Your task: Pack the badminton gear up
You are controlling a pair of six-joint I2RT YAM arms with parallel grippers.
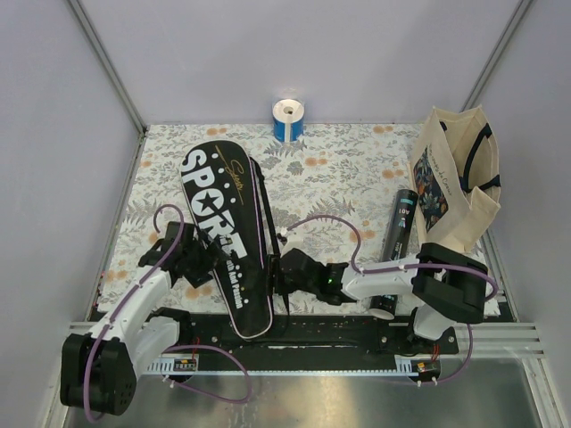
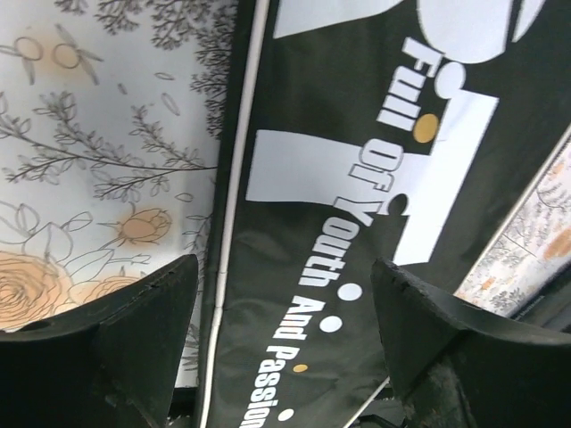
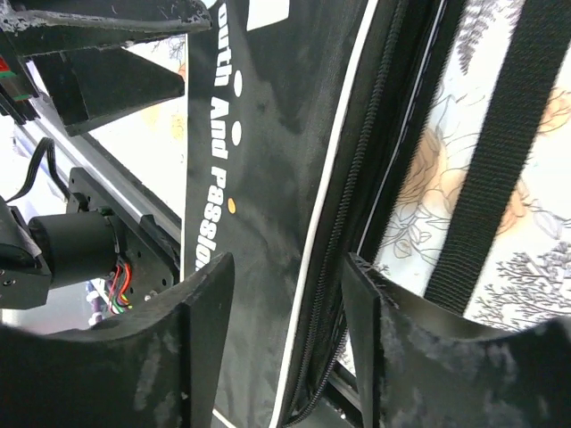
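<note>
My right gripper is going to grab the racket cover [image 1: 223, 223] next by its zippered edge [image 1: 271, 282] about halfway along its length. That will turn it on edge for packing.
The long black "SPORT" racket cover [image 1: 223, 223] lies slantwise on the flowered cloth, with its narrow end towards the arms. My left gripper [image 1: 203, 260] hovers open over the cover's narrow part [image 2: 357, 223], and the printed fabric shows between its fingers [image 2: 143, 330]. My right gripper [image 1: 282, 267] is at the cover's right edge. It stands open [image 3: 287, 263], with the zippered edge [image 3: 343, 232] running between its fingers untouched. A black cylindrical tube [image 1: 399, 236] lies to the right.
A cream tote bag [image 1: 451, 183] stands open at the right, just behind the tube. A blue-and-white roll [image 1: 288, 119] sits at the back wall. The cover's black strap [image 3: 500, 152] lies along its right side. A black rail [image 1: 357, 334] runs across the near edge.
</note>
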